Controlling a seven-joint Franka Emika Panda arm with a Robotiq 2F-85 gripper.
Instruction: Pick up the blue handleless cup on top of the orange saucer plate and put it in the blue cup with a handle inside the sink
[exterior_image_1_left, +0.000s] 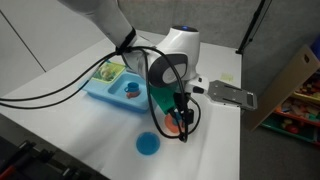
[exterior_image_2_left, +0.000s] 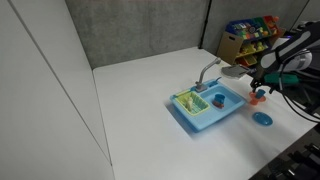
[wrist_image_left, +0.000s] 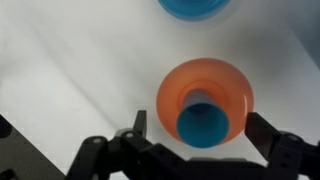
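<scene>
My lowered fingers should close on the blue handleless cup's rim.
In the wrist view the blue handleless cup (wrist_image_left: 204, 124) stands upright on the orange saucer plate (wrist_image_left: 205, 78). My gripper (wrist_image_left: 197, 128) is open directly above it, one finger on each side of the cup, not touching. In an exterior view my gripper (exterior_image_1_left: 178, 124) hangs over the orange saucer plate (exterior_image_1_left: 172, 128), and the cup is hidden behind the fingers. The light blue sink (exterior_image_1_left: 112, 92) lies to the left with the blue cup with a handle (exterior_image_1_left: 131, 91) inside, showing an orange-red patch. The sink (exterior_image_2_left: 207, 109) and handled cup (exterior_image_2_left: 218, 100) also show in the other exterior view, with my gripper (exterior_image_2_left: 258, 91) over the saucer (exterior_image_2_left: 258, 98).
A flat blue round plate (exterior_image_1_left: 148, 145) lies on the white table in front of the saucer; it also shows in the wrist view (wrist_image_left: 193, 6) and in an exterior view (exterior_image_2_left: 263, 118). The sink's other compartment holds green items (exterior_image_1_left: 108, 71). A grey device (exterior_image_1_left: 230, 95) lies near the table's edge.
</scene>
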